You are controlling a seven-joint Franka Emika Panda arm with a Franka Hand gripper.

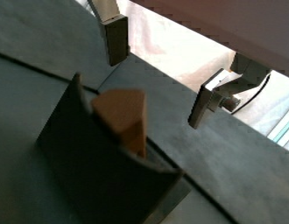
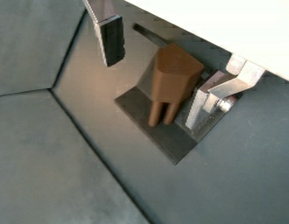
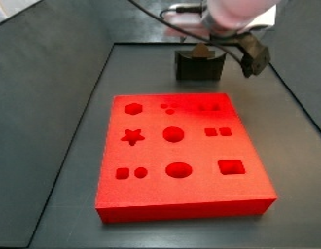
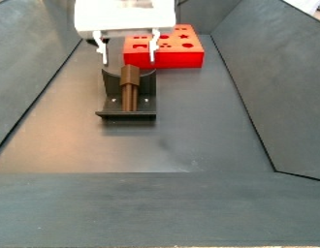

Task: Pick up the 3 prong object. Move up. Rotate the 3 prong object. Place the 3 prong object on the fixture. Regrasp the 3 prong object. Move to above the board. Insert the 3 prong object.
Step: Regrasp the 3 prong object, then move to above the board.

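Observation:
The prongs of the 3 prong object need to stay free to go into the board (image 3: 183,151). My gripper should grab the object by its brown body (image 3: 199,51) next.
The 3 prong object (image 2: 171,80) is a tan-brown peg with long prongs. It stands on the dark grey fixture (image 2: 144,98), which shows in both side views (image 4: 128,105) (image 3: 198,68). My gripper (image 2: 158,74) is open and straddles the piece, with one finger (image 2: 112,39) well clear and the other finger (image 2: 202,109) close beside it. In a wrist view the piece (image 1: 123,118) sits on top of the fixture (image 1: 95,166), below the open gripper (image 1: 158,74). In a side view the gripper (image 4: 126,60) hangs just above the piece (image 4: 128,84). The red board (image 3: 183,151) lies apart from the fixture.
The red board also shows in a side view (image 4: 174,48), behind the gripper. Sloped dark grey walls (image 4: 33,87) enclose the floor on both sides. A dark seam (image 1: 171,44) runs along the floor's edge past the fixture.

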